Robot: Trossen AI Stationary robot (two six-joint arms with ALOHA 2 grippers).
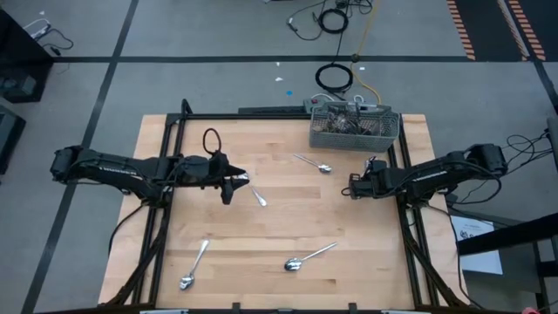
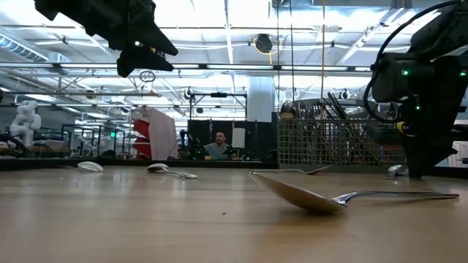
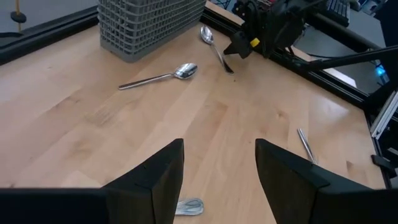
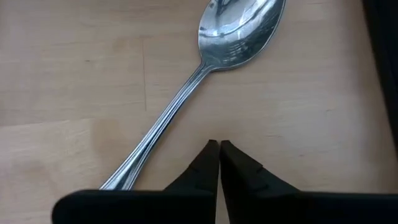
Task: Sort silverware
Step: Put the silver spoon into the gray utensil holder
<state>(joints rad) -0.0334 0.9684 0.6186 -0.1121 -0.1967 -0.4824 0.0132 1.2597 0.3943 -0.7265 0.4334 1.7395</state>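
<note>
The spoon's handle (image 4: 172,111) is beside my closed right gripper. I should open my right gripper again next, then close it over the handle near the bowl (image 4: 239,30).
Several pieces of silverware, all spoons, lie flat on the wooden table (image 1: 288,218). One spoon (image 4: 186,93) lies right beside my right gripper (image 4: 219,148), whose fingers are shut with nothing between them and point steeply down just to one side of its handle. The left wrist view shows that spoon (image 3: 214,48) next to my right gripper (image 3: 239,48) near the basket. Other spoons (image 1: 259,196) lie at mid-table (image 1: 316,164), beside my left gripper, near left (image 1: 193,264) and near middle (image 1: 309,255). My left gripper (image 3: 219,146) hovers open above the table's left half.
A grey wire-mesh basket (image 1: 353,129) holding more utensils stands at the table's far right edge. Black frame rails run along the left (image 1: 161,218) and right (image 1: 410,227) sides. A person (image 2: 217,148) sits in the room beyond the table. Bare wood shows in the middle.
</note>
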